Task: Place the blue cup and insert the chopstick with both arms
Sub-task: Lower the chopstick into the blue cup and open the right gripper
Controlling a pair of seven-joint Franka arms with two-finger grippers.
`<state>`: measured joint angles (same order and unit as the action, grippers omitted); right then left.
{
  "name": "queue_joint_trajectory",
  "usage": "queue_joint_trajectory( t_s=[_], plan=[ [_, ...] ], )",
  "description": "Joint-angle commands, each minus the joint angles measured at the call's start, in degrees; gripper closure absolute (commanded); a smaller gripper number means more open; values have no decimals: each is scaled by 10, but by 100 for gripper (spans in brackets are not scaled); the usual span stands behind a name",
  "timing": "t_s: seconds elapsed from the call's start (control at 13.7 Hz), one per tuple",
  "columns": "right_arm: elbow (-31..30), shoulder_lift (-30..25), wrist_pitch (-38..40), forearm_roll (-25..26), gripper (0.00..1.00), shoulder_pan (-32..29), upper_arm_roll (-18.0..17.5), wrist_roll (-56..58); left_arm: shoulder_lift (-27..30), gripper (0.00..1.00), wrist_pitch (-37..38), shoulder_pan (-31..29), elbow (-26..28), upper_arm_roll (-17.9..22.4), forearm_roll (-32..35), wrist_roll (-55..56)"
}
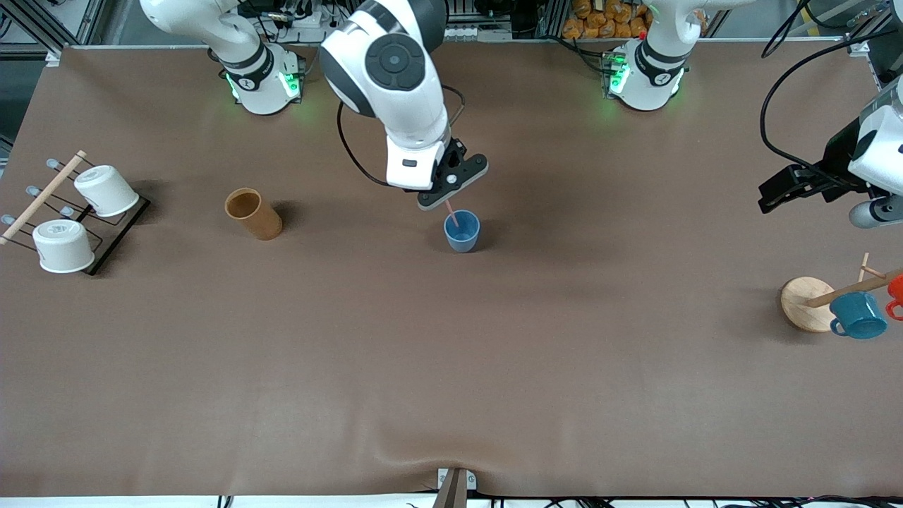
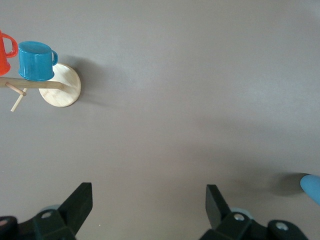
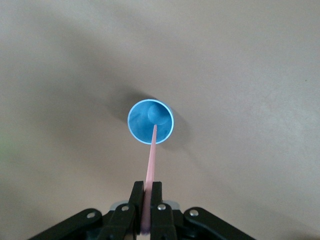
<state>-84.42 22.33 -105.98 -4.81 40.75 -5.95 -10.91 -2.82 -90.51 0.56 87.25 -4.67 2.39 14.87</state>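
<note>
The pale-pink chopstick's tip stands inside the blue cup's opening, so my right gripper releases the chopstick next.
The blue cup stands upright near the middle of the table; it also shows in the right wrist view. My right gripper is over the cup, shut on the pale-pink chopstick. In the right wrist view the chopstick runs from my right gripper down past the cup's rim, its tip inside the cup's mouth. My left gripper is open and empty, waiting up over the left arm's end of the table; in the left wrist view it frames bare table and the mug tree with its mugs, with a sliver of the blue cup at the picture's edge.
A brown cylinder stands toward the right arm's end. A wire rack with two white cups is at that end. A wooden mug tree with a teal mug and a red mug stands at the left arm's end.
</note>
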Motion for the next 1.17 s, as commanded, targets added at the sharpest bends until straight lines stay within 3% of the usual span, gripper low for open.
queue_joint_trajectory(
  t_s=[0.0,0.07,0.15,0.66,1.1],
  plan=[
    [12,6,9,18,100,15,7,-25,14,0,-9,0,13,4,-12,-10],
    [12,6,9,18,76,14,7,-27,14,0,-9,0,13,4,-12,-10],
    [12,6,7,18,1,14,7,-28,14,0,-9,0,13,4,-12,-10],
    [14,-17,36,16,0,-35,9,-30,14,0,-10,1,10,3,-19,-10],
    [8,-74,132,10,0,-184,11,7,11,0,-14,0,11,4,-20,-10]
  ],
)
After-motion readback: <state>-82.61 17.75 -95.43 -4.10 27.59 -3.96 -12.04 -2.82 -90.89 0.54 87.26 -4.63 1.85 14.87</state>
